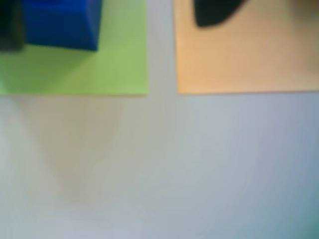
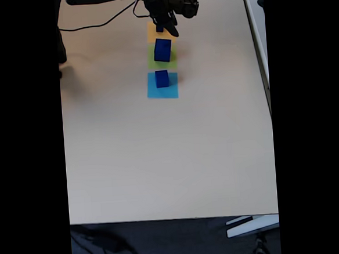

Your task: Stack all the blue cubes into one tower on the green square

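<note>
Next, my gripper grabs the small blue cube by its opposite sides, to take it off the large blue cube on the green square.
In the fixed view three blue cubes stand in a line. One blue cube [image 2: 159,27] is on an orange square [image 2: 154,34], right by my gripper [image 2: 168,27]. The large blue cube [image 2: 162,49] rests on the green square [image 2: 171,63]. The medium blue cube [image 2: 162,78] sits on a light-blue square [image 2: 162,91]. In the wrist view the large blue cube [image 1: 62,22] sits on the green square [image 1: 99,69] at top left. My gripper [image 1: 109,30] is open, its dark fingers [image 1: 214,12] far apart with nothing held. No full tower stands.
The orange square [image 1: 244,55] lies right of the green one in the wrist view, with bare pale table [image 1: 174,169] below both. In the fixed view a black cable [image 2: 101,21] runs at the far left, and the table edge [image 2: 258,68] is at right.
</note>
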`<control>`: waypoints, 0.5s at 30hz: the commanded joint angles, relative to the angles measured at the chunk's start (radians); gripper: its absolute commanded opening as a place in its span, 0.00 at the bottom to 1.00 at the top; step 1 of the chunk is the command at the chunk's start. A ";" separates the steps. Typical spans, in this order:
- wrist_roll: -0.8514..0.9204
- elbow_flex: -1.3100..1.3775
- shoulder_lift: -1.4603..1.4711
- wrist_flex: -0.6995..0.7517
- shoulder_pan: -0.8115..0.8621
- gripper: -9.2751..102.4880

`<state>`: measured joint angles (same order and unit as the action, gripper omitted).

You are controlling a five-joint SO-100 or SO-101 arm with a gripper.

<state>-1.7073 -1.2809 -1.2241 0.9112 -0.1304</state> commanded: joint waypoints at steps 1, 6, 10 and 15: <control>0.017 -0.008 -0.127 -0.021 0.023 0.24; 0.029 -0.051 -0.141 -0.014 0.028 0.23; 0.048 -0.060 -0.149 -0.002 0.035 0.23; 0.055 -0.058 -0.155 0.021 0.038 0.22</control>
<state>-1.6644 -1.3484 -1.2778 0.9204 -0.0966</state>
